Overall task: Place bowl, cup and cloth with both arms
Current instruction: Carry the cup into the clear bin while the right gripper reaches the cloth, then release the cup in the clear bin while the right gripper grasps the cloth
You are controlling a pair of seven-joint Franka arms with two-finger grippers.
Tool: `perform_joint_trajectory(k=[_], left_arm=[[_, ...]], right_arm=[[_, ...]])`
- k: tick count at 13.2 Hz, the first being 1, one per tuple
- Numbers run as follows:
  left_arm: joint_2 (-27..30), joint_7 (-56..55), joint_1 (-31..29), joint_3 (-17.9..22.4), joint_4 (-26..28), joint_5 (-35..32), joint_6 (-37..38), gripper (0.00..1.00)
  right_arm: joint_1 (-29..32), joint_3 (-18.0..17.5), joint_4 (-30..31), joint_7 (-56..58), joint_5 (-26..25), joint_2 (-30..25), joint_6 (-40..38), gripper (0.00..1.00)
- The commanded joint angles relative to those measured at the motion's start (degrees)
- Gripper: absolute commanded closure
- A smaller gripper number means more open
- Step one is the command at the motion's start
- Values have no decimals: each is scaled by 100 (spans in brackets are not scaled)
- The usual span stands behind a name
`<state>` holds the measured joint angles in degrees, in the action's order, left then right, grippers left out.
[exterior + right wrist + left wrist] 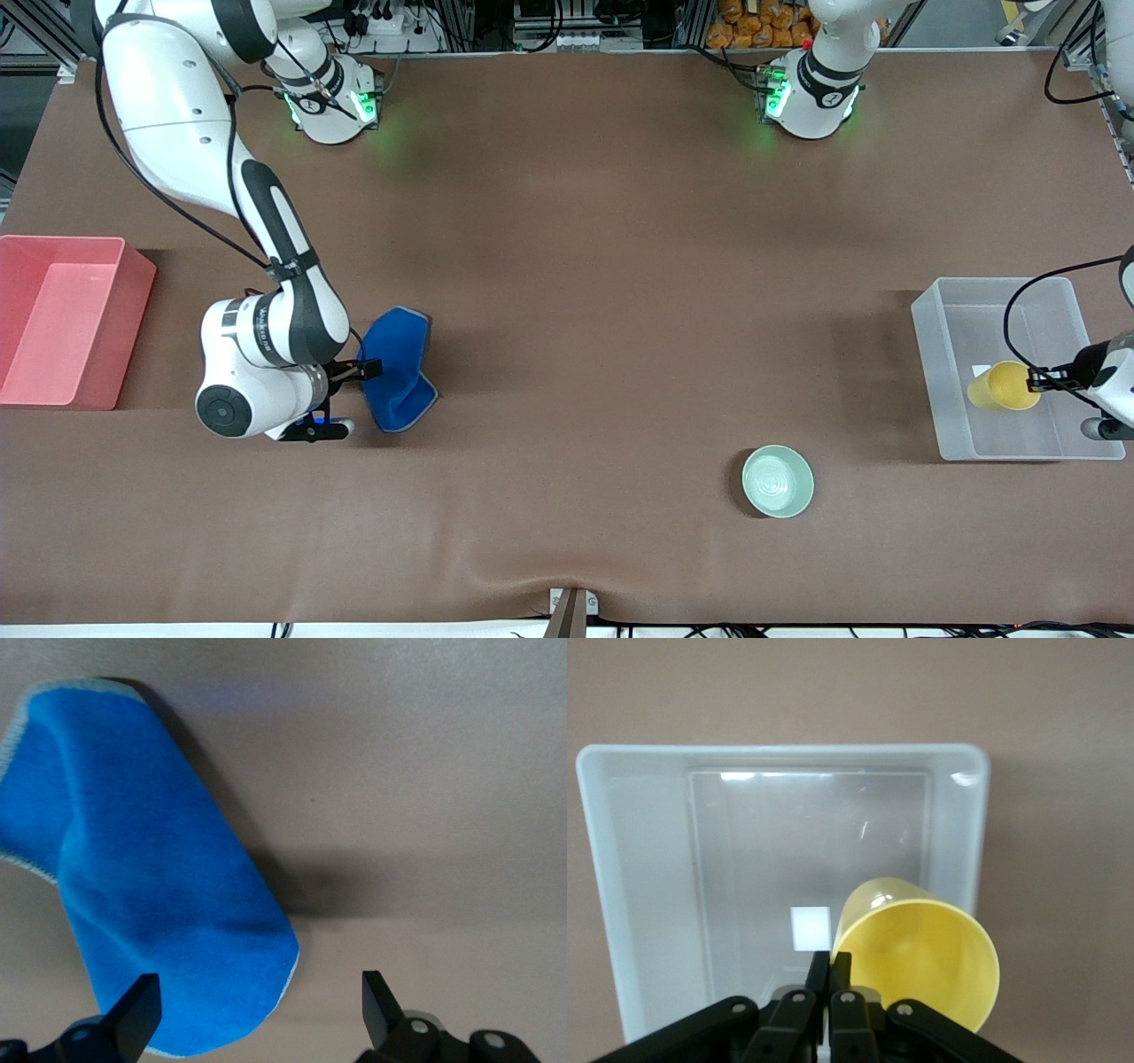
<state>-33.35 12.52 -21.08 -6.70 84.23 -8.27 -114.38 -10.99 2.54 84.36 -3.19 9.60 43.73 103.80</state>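
Observation:
My right gripper needs to take hold of the blue cloth by its rounded end (389,415) next, and then I will put the cloth away in the pink bin (66,324).
The yellow cup (1001,385) is tilted above the clear bin (926,354), with my left gripper (1035,383) shut on its rim. In the left wrist view the fingertips (831,970) pinch the cup (921,966) wall over the bin (647,859). The blue cloth (397,368) lies crumpled on the table toward the right arm's end. My right gripper (354,399) is open and low over the cloth's edge; in the right wrist view (257,1001) one finger is over the cloth (151,877) and the other over bare table. The mint-green bowl (778,480) sits alone, nearer the front camera.
A pink bin (62,319) stands at the right arm's end of the table. A small white label (811,927) lies on the clear bin's floor. A brown mat covers the table.

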Motion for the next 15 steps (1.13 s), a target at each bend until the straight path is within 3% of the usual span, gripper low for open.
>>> perform_joint_trajectory(k=[1,7,13,14,15], left_arm=[[-304,215,16,99,-371,-131,-14,100],[-708,84,87,99,-372,-69,-821,100],[-937,74,113,55,-372,133,-1130,100],[-937,92,131,55,-372,133,-1131,83],[-937,101,139,64,-372,116,-1131,51]], right_arm=[[53,-17,473,-146,156,-180,341,0],[-333,-26,2188,-1208,165,-1129,1748,0],[-368,-35,2312,-1316,604,-1341,1819,0],[-377,-35,2443,-1316,605,-1358,2046,0],[-412,-43,2645,-1316,605,-1419,2326,0]])
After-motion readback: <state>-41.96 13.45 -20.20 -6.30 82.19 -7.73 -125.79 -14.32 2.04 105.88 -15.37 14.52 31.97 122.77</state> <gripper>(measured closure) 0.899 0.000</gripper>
